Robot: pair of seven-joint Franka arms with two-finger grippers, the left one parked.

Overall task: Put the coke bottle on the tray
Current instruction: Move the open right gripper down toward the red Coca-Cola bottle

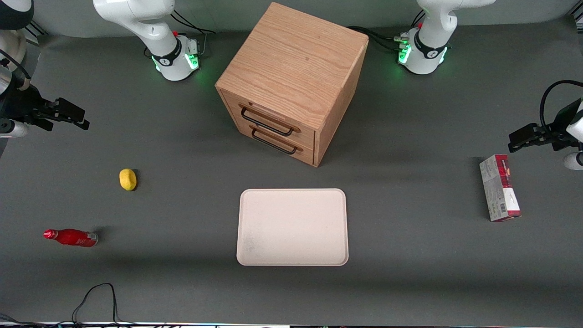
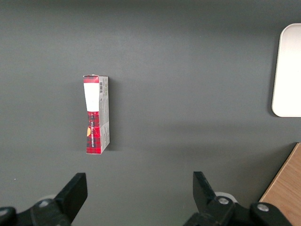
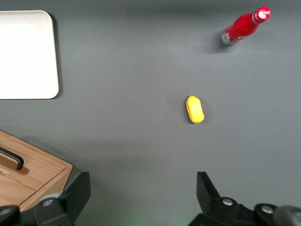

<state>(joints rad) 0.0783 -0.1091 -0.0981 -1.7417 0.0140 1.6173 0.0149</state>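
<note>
To place the coke bottle (image 1: pixel 74 237) on the cream tray (image 1: pixel 292 226), my right gripper next needs to grip the bottle by its neck, just below the cap.
The coke bottle (image 1: pixel 70 237), small and bright red with a red cap, stands upright on the grey table toward the working arm's end. It also shows in the right wrist view (image 3: pixel 242 26). The cream tray (image 1: pixel 292 226) lies flat mid-table, nearer the front camera than the wooden cabinet, with nothing on it; two corners show in the right wrist view (image 3: pixel 26 54). My right gripper (image 1: pixel 79 117) hangs open and empty above the table, farther from the camera than the bottle and well apart from it. In the right wrist view the gripper (image 3: pixel 142 183) has its jaws wide apart.
A small yellow object (image 1: pixel 128 179) lies on the table between gripper and bottle. A wooden drawer cabinet (image 1: pixel 291 82) with two black handles stands mid-table. A red-and-white carton (image 1: pixel 499 187) lies toward the parked arm's end. A black cable (image 1: pixel 98 296) loops at the table's near edge.
</note>
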